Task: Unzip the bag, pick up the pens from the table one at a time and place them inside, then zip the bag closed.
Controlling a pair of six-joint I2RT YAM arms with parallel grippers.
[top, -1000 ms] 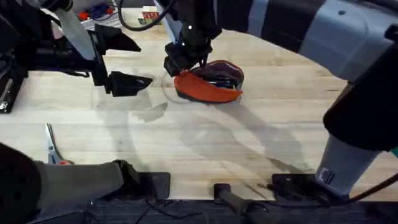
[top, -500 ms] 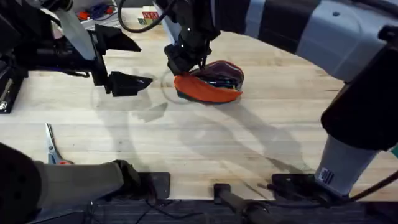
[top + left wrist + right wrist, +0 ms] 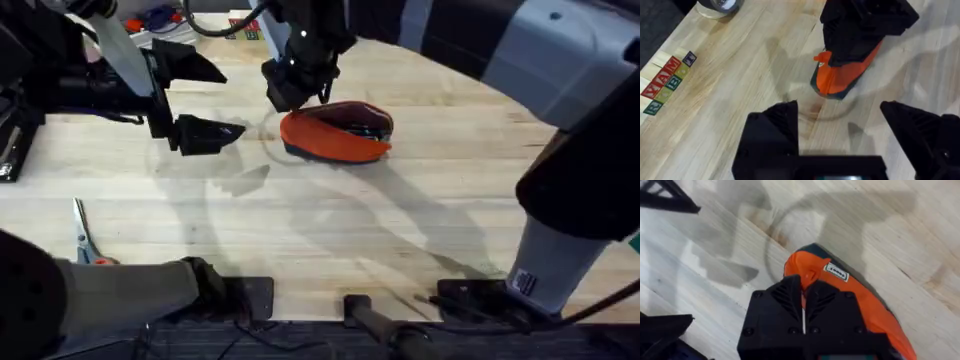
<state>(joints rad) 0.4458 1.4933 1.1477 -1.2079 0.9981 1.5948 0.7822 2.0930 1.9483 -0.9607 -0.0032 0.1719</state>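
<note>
I will grab the bag by its tabbed end [image 3: 288,126] with my left gripper next, because an orange tab sticks out past the wide, slack body of the bag.
The orange bag [image 3: 330,142] lies on the table [image 3: 300,220] at the far middle, its top partly open on a dark inside [image 3: 360,124]. I cannot make out the pens. My right gripper [image 3: 293,98] hangs over the bag's left end, and in the right wrist view its fingers [image 3: 785,297] are pressed together over the orange fabric [image 3: 840,287] at the zipper end. An orange tab [image 3: 822,57] sticks out beside it in the left wrist view. My left gripper [image 3: 200,96] hovers open and holds nothing, a short way left of the bag [image 3: 840,80].
Orange-handled scissors [image 3: 84,238] lie near the front left. Lettered blocks [image 3: 667,80] and a tape roll [image 3: 720,5] sit at the far edge, behind the bag. The wide middle and right of the table are bare wood.
The right gripper has shifted slightly up and away from me at the bag's left end, and the bag's opening looks narrower. The left arm has stayed still.
</note>
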